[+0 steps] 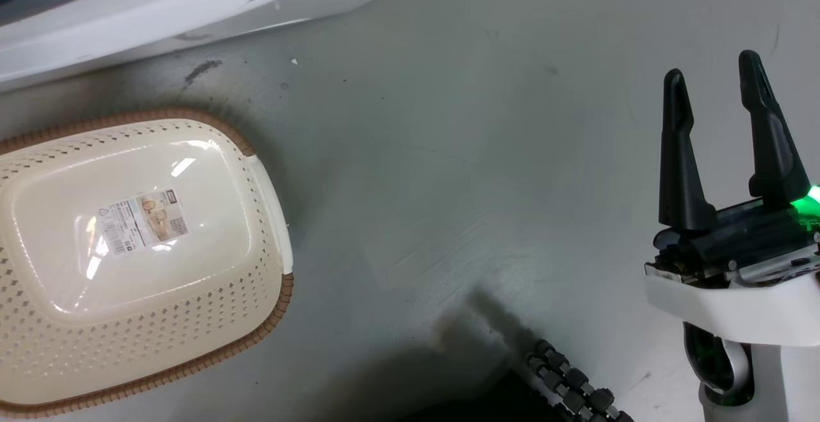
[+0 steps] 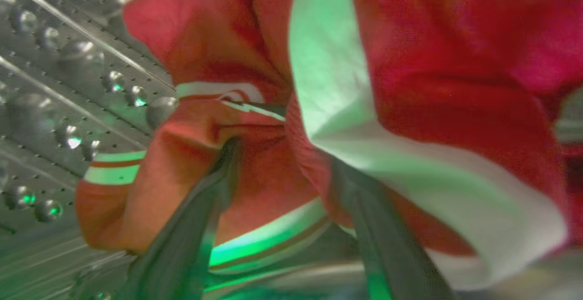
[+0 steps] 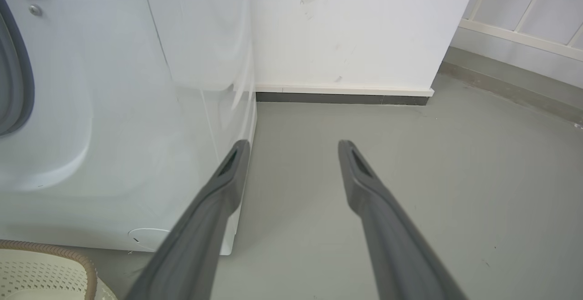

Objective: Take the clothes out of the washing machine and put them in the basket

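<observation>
My left gripper is to grab the raised red fold [image 2: 301, 150] beside the jersey's white stripe next, because the jersey [image 2: 210, 43] lies slack against the drum.
In the left wrist view the clothes [image 2: 410, 63], a red jersey with white stripes, lie bunched against the perforated steel drum [image 2: 54, 86] of the washing machine [image 3: 114, 109]. My left gripper [image 2: 284, 154] is pushed into the jersey with its fingers [image 2: 200, 227] spread wide, a fold of red cloth between them and the tips buried in fabric. The cream basket [image 1: 269, 217] with a brown rim stands empty on the floor at the left of the head view, just before the machine's white front [image 1: 128, 12]. My right gripper [image 1: 712, 70] hovers open over bare floor at the right, holding nothing.
A grey floor [image 1: 448, 185] spreads between the basket and my right arm. A white wall with a dark skirting [image 3: 341, 97] runs beside the machine. A corner of the basket [image 3: 45, 268] shows at the lower left of the right wrist view. Part of my base [image 1: 576, 390] is at the bottom.
</observation>
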You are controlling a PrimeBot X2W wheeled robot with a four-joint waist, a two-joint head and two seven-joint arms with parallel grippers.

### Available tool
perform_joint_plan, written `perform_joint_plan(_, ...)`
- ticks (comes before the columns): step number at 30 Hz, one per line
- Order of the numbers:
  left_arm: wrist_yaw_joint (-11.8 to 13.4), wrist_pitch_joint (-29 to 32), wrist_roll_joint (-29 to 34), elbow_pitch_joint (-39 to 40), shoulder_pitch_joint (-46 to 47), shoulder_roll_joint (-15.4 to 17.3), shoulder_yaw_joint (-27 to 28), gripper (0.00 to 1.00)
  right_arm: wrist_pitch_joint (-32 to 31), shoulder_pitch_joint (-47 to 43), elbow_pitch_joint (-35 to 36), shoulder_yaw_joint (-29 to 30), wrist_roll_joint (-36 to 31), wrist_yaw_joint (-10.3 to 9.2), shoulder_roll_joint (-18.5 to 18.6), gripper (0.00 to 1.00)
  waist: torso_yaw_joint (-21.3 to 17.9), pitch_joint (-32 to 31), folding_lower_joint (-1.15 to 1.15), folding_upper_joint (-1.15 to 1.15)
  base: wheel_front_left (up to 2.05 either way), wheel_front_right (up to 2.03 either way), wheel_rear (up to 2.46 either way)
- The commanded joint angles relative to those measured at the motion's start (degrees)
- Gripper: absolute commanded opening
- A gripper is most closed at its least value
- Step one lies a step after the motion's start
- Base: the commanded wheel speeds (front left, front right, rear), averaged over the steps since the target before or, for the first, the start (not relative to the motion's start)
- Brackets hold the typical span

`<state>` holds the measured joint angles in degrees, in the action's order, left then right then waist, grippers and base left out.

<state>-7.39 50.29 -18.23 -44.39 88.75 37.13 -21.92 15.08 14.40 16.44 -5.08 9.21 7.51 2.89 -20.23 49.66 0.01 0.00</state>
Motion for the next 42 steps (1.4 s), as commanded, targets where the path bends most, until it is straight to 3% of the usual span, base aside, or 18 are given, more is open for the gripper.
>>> perform_joint_plan(1, 0.38, 0.68, 0.34, -0.08, 0.32, 0.25, -0.34, 1.0, 0.14, 1.05, 0.27, -0.09, 0.65, -0.04, -0.02, 1.0, -0.26, 0.59, -0.01, 0.0, 0.0, 0.0, 0.0)
perform_joint_plan(8, 0.92, 0.98, 0.37, -0.65, 0.15, 0.87, -0.89, 1.0, 0.14, 1.25, 0.57, -0.21, 0.87, -0.04, -0.02, 1.0, -0.75, 1.68, -0.01, 0.0, 0.0, 0.0, 0.0)
perform_joint_plan(9, 0.84, 0.9, 0.55, -0.64, 0.16, 1.09, -1.18, 0.69, 0.14, 1.23, 0.53, -0.21, 0.83, -0.04, -0.03, 1.0, -0.74, 1.68, -0.01, 0.0, 0.0, 0.0, 0.0)
perform_joint_plan(10, 0.73, 0.47, 0.45, -0.59, 0.2, 1.26, -1.29, 0.0, 0.14, 1.2, 0.46, -0.26, 0.79, -0.04, -0.02, 1.0, -0.72, 1.65, -0.01, 0.0, 0.0, 0.0, 0.0)
perform_joint_plan(16, 0.48, -4.41, -0.27, -0.98, 0.13, 1.72, -1.52, 0.0, 0.14, 1.21, 0.08, -0.6, 0.19, -0.04, -0.02, 1.0, -0.11, -0.17, -0.01, 0.0, 0.0, 0.0, 0.0)
perform_joint_plan(19, 0.27, -10.0, -0.95, -1.38, -1.48, 1.66, -1.78, 0.0, 0.14, 1.14, -0.23, -0.68, -0.19, -0.04, -0.02, 1.0, 0.27, -2.2, -0.01, 0.0, 0.0, 0.0, 0.0)
perform_joint_plan(31, 0.05, -30.68, -4.37, -7.37, -10.27, -2.13, -2.31, 0.0, 0.14, -1.62, -1.35, -0.84, -2.76, -0.04, -0.01, 1.0, 2.65, -12.07, -0.01, 0.0, 0.0, 0.0, 0.0)
perform_joint_plan(42, 0.04, -51.02, -8.12, -11.77, -25.47, -6.98, -2.38, 0.0, 0.14, -6.05, -2.72, -0.87, -5.52, -0.04, -0.01, 1.0, 5.49, -23.04, -0.01, 0.0, 0.0, 0.0, 0.0)
